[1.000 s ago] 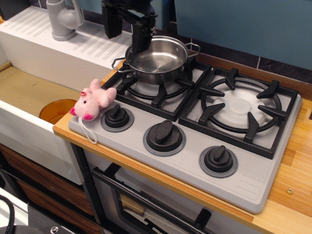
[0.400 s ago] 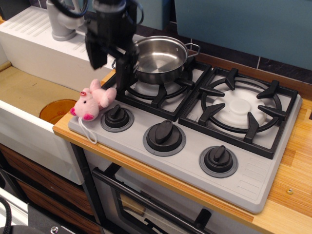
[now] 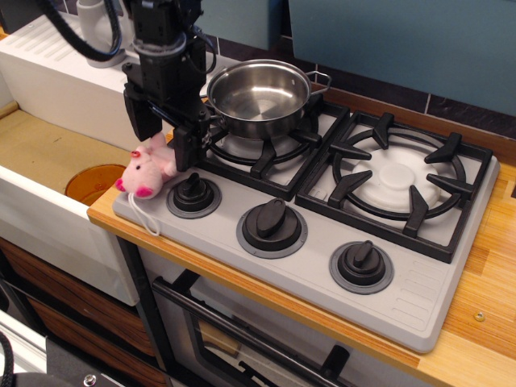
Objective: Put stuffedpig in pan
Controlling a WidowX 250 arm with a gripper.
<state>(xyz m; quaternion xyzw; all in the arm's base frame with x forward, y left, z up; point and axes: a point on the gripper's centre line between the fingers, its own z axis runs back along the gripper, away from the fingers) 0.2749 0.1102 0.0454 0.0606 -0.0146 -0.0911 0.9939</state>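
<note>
My gripper grabs the stuffedpig by its plush body (image 3: 164,158) next, to put the stuffedpig in the pan (image 3: 258,97).
The stuffedpig (image 3: 145,171), a light-pink plush with a darker snout and a white string loop, lies at the stove's front left corner beside the left knob. My black gripper (image 3: 159,143) hangs right over it, open, one finger on each side of the pig's rear half, fingertips (image 3: 184,153) low by its body. The pan (image 3: 258,97), a shiny steel pot with two loop handles, stands empty on the rear left burner grate, just right of my arm.
Three black knobs (image 3: 272,225) line the stove's front. A second burner grate (image 3: 397,179) is at the right. A sink with an orange drain (image 3: 95,179) lies left of the counter, a grey faucet (image 3: 101,28) behind it. A wooden counter edge runs along the front.
My gripper has moved from above the pan's left rim, leftward and down toward the front, to just over the pig. The pig and the pan have not moved.
</note>
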